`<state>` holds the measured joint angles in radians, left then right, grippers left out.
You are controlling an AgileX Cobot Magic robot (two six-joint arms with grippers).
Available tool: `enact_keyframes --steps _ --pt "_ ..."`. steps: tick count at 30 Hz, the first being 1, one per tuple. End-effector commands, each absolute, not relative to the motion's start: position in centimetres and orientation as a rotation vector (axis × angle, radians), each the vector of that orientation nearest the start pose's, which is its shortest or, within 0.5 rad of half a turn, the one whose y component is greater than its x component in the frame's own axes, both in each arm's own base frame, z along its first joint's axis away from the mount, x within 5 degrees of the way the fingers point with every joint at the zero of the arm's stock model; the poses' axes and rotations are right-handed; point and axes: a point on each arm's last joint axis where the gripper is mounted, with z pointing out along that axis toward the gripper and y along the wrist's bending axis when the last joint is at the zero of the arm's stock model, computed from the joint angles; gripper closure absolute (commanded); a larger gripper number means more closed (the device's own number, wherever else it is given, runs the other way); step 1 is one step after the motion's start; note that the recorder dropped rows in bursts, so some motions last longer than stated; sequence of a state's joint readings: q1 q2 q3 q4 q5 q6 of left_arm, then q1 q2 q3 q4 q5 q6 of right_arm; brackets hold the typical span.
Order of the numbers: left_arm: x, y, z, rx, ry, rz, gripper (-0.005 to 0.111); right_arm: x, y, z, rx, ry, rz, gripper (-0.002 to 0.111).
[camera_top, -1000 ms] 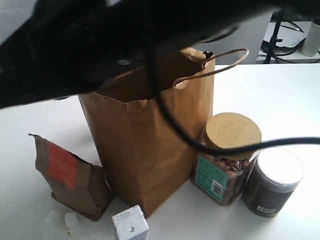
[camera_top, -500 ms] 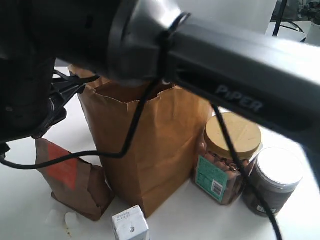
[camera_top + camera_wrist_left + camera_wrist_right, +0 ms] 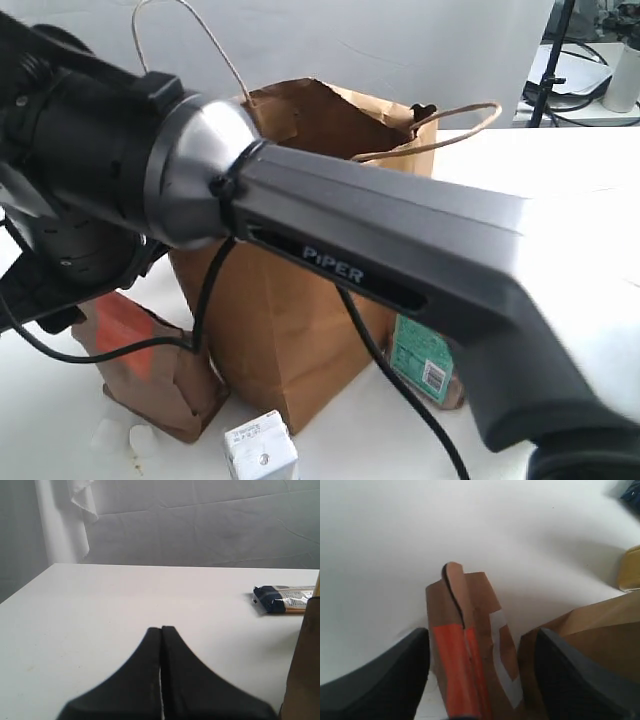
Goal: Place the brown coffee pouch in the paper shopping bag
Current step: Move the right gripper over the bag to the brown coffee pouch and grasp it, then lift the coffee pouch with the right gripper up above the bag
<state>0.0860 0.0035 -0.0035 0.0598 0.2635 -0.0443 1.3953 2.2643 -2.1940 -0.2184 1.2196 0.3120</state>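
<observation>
My right gripper should grab the brown coffee pouch by its folded top seam [image 3: 463,610] next. Then it will drop the pouch into the paper shopping bag [image 3: 590,645].
The brown coffee pouch [image 3: 150,375] with its red-orange label stands upright on the white table, just left of the paper shopping bag [image 3: 290,340]. The bag stands tall and open, both cord handles raised. My right arm reaches across the bag's front to the left side. In the right wrist view my right gripper [image 3: 481,632] is open, with the pouch [image 3: 465,645] between its fingers, one on each side. I see no contact. The bag's wall [image 3: 590,625] is close beside one finger. My left gripper [image 3: 161,628] is shut and holds nothing, high over bare table.
The right arm [image 3: 380,260] hides most of the jars; a green-labelled jar [image 3: 425,360] peeks out right of the bag. A small white box [image 3: 260,452] sits at the front edge. A dark-blue snack packet [image 3: 282,599] lies behind the bag.
My right arm has swung across the exterior view and down to the left, so its wrist is now over the pouch. It now covers the jars. The pouch and bag have not moved.
</observation>
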Motion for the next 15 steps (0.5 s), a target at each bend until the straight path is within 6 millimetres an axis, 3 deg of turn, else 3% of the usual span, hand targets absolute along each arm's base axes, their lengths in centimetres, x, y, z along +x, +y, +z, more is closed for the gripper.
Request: enact_keyframes --steps 1,7,9,13,15 --pt "5.5 0.6 19.0 -0.076 1.742 0.092 0.107 10.6 48.9 23.6 -1.465 2.342 0.142 0.051" --pt "5.5 0.6 19.0 -0.076 1.742 0.092 0.107 10.6 49.4 20.8 -1.493 2.383 0.098 0.057" --pt "5.5 0.6 19.0 -0.076 1.742 0.092 0.107 10.6 49.5 20.4 -1.493 2.391 0.092 0.069" --pt "5.5 0.6 19.0 -0.076 1.742 0.092 0.107 10.7 49.5 20.3 -1.47 2.405 0.092 0.105" --pt "5.5 0.6 19.0 -0.076 1.742 0.092 0.107 10.8 49.4 20.9 -1.457 2.393 0.092 0.108"
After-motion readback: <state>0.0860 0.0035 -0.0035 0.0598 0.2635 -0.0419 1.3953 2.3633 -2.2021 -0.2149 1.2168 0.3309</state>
